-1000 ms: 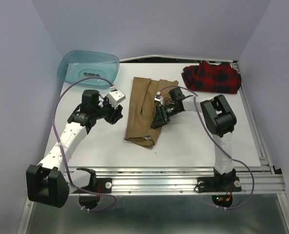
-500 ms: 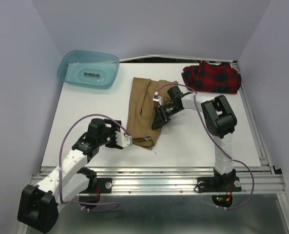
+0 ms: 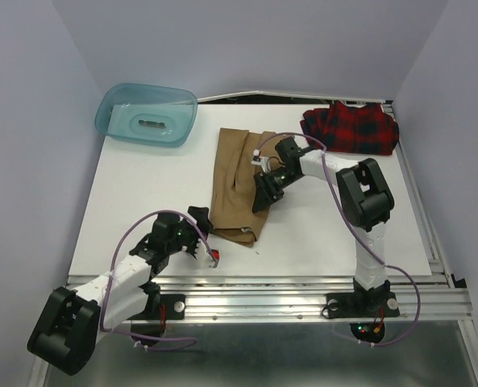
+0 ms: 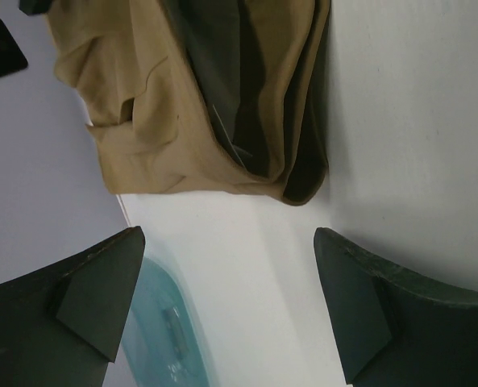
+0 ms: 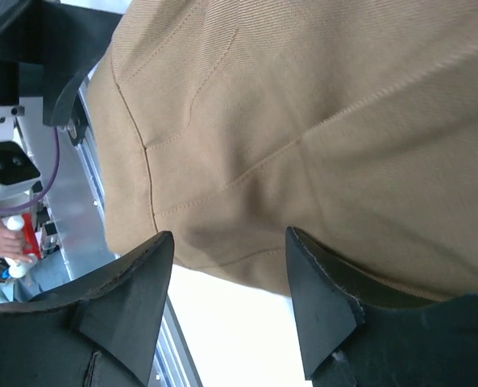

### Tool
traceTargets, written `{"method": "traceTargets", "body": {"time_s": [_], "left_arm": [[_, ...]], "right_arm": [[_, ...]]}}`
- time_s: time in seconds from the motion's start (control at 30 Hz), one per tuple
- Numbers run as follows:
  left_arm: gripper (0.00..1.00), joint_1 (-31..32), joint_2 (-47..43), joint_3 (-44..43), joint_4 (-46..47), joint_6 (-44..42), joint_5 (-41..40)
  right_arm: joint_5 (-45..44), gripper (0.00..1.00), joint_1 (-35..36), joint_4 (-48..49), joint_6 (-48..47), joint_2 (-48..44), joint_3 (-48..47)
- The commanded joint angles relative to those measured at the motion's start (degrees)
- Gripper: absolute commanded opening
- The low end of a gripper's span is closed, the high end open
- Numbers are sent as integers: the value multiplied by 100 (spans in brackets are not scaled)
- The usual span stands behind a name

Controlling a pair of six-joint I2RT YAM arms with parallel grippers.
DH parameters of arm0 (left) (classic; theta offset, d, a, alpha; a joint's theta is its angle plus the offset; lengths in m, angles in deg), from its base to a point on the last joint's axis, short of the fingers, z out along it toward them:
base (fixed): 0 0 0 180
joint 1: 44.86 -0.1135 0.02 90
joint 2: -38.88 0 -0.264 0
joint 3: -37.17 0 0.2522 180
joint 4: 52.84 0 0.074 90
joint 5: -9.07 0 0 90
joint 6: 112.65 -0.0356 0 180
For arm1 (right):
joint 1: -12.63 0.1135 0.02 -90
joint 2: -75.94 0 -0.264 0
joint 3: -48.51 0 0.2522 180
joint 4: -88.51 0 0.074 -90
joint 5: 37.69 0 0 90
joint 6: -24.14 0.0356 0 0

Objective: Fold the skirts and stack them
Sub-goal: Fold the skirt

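The tan-brown skirt (image 3: 237, 179) needs its near end folded over the rest, so my left gripper should grab it by that end next, at the skirt's edge (image 3: 220, 232).
The tan-brown skirt (image 3: 237, 179) lies folded into a long strip in the middle of the table. It also shows in the left wrist view (image 4: 182, 89) and fills the right wrist view (image 5: 303, 121). The red plaid skirt (image 3: 351, 127) lies bunched at the back right. My left gripper (image 3: 198, 218) is open and empty, low over the table just left of the tan skirt's near end; its fingers (image 4: 85, 298) frame bare table. My right gripper (image 3: 263, 193) is open over the tan skirt's right edge, with its fingertips (image 5: 142, 282) holding nothing.
A translucent teal tub (image 3: 147, 114) stands at the back left and also shows in the left wrist view (image 4: 170, 322). The white table (image 3: 142, 185) ends in a metal rail (image 3: 303, 290) at the front, where the arm bases stand.
My left arm has swung from the back left near the tub down to the front, beside the tan skirt's near end. My right gripper has barely moved.
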Motion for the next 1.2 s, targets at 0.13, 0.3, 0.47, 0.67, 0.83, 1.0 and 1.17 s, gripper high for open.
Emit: {"method": "traceTargets", "body": {"time_s": [0.13, 0.3, 0.47, 0.67, 0.83, 1.0, 1.17], "left_arm": [[98, 416, 342, 201, 593, -562, 574], [98, 846, 781, 96, 760, -116, 460], [99, 1076, 1414, -291, 1102, 614, 223], [99, 1137, 2118, -827, 1499, 1432, 38], [89, 1146, 1908, -1223, 1131, 1705, 187], [57, 1146, 1644, -1671, -11, 1872, 442], [41, 1155, 1240, -1654, -399, 1846, 486]], "right_arm": [[166, 61, 219, 358, 200, 748, -2], [166, 60, 219, 411, 183, 915, 60], [184, 61, 219, 420, 165, 933, 104], [158, 61, 219, 420, 156, 959, 148], [114, 61, 219, 411, 104, 985, 165], [105, 60, 219, 420, 104, 951, 156], [87, 60, 219, 342, 69, 898, 139]]}}
